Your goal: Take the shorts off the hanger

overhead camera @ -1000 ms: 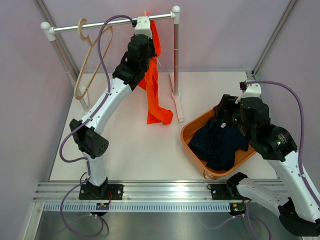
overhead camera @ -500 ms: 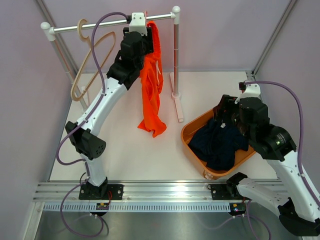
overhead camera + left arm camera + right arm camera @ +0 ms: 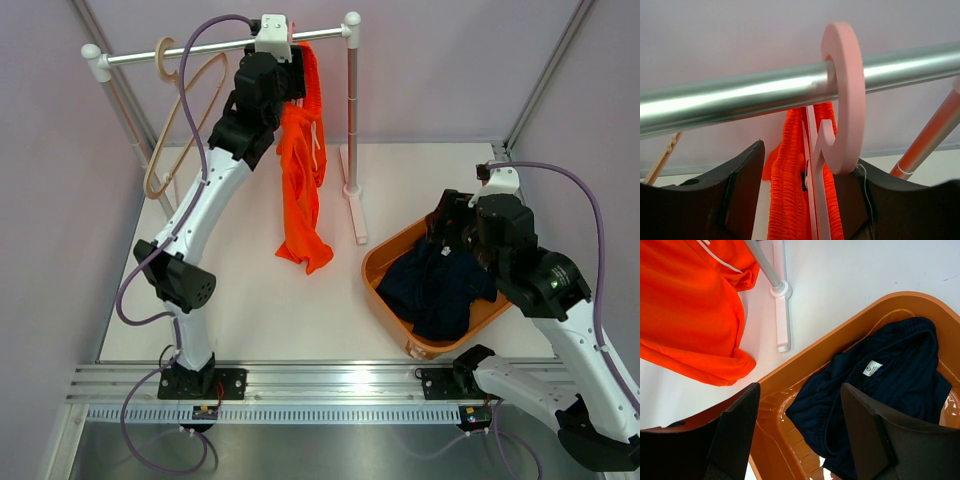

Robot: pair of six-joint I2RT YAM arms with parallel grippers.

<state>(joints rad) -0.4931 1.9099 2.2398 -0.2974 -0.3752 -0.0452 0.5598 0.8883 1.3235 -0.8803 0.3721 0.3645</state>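
The neck of the pink hanger point(image 3: 840, 90) just below the hook is the part my left gripper will grab next. This leaves the waistband free to remove the shorts.
The bright orange shorts point(image 3: 300, 190) hang from a pink hanger point(image 3: 840, 90) whose hook sits over the metal rail point(image 3: 220, 48). My left gripper point(image 3: 295, 70) is up at the rail. In the left wrist view it point(image 3: 810, 152) is open, its jaws on either side of the hanger neck and the bunched orange waistband point(image 3: 787, 200). The dark navy shorts point(image 3: 440, 285) lie crumpled in an orange basin point(image 3: 385, 250). My right gripper point(image 3: 450, 225) hovers over the basin, open and empty point(image 3: 800, 387), above the navy shorts point(image 3: 880, 380).
An empty beige hanger point(image 3: 185, 110) hangs at the rail's left end. The rack's right post point(image 3: 352, 110) and its white foot point(image 3: 782, 315) stand between the orange shorts and the basin. Purple walls close in left, back and right.
My left gripper rose from just under the rail to the rail. The orange shorts now hang straighter. The right arm has not moved.
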